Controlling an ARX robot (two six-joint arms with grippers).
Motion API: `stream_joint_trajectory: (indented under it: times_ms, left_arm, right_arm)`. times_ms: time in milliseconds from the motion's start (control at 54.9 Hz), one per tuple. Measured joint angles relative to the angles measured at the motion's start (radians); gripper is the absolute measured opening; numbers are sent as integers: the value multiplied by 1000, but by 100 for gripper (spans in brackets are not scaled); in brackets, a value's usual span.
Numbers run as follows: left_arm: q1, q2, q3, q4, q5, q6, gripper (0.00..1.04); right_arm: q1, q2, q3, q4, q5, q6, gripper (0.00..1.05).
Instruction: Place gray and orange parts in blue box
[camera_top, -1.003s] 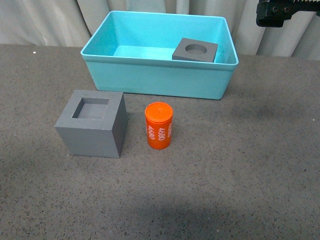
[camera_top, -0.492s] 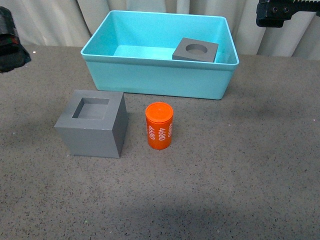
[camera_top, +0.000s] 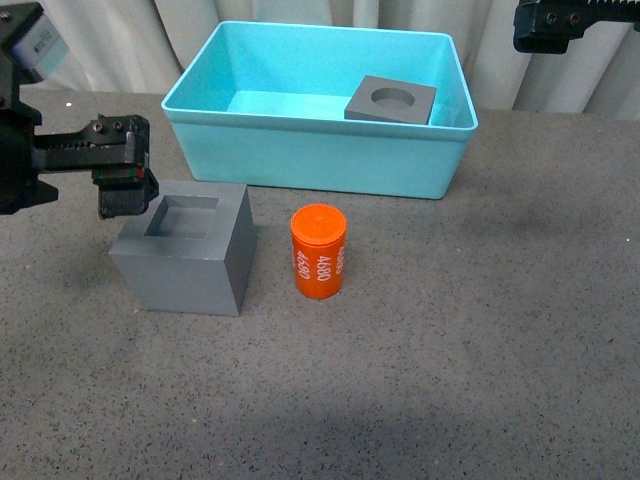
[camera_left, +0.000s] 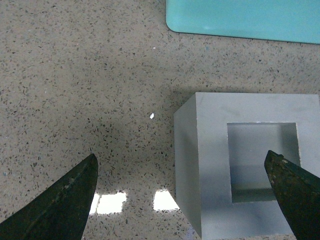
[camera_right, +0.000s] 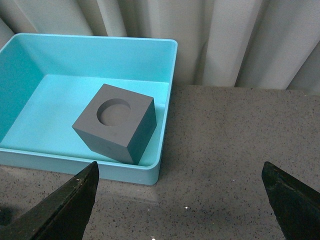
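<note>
My left gripper grabs the cube's thin side (camera_top: 138, 229) beside its square hollow next, since the gray cube looks wider than my open fingers.
A gray cube with a square recess (camera_top: 185, 250) (camera_left: 215, 165) stands on the dark table, left of the orange cylinder (camera_top: 318, 252) printed "4680". My left gripper (camera_top: 118, 178) (camera_left: 180, 156) hovers open over the cube's left edge. One fingertip is above the recess and the other above bare table. A second gray cube, with a round recess (camera_top: 391, 100) (camera_right: 117, 125), lies inside the blue box (camera_top: 310, 150) (camera_right: 170, 65) at its right end. High at the far right, my right gripper (camera_top: 560, 25) (camera_right: 180, 165) stays open and holds nothing.
A pale curtain (camera_top: 120, 40) hangs behind the table. The blue box's near wall (camera_left: 240, 20) lies just beyond the square-recess cube. Speckled tabletop (camera_top: 480, 330) stretches to the right of the cylinder.
My left arm has come into view from the left and moved right to the square-recess cube. The right gripper, both cubes and the cylinder have not moved.
</note>
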Motion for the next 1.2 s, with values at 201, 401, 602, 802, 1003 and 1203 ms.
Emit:
stream_joint_trajectory:
  times_ms: [201,401,602,802,1003,1203]
  left_arm:
    - [-13,70,33,11,16,48,98]
    - [-10,122,70,-6,14,64,84]
    - [-4,153,114,-60,28,55,57]
    - [-5,157,129,-74,63,48,27]
    - [8,111,122,-95,49,14,18]
    - [5,-113,121,-69,6,-50,18]
  right_arm:
    - [0,0,0,0,0,0,95]
    - [0,0,0,0,0,0,95]
    - [0,0,0,0,0,0,95]
    - [0,0,0,0,0,0,95]
    - [-1,0,0,0,0,0,95]
    - [-1,0,0,0,0,0,95]
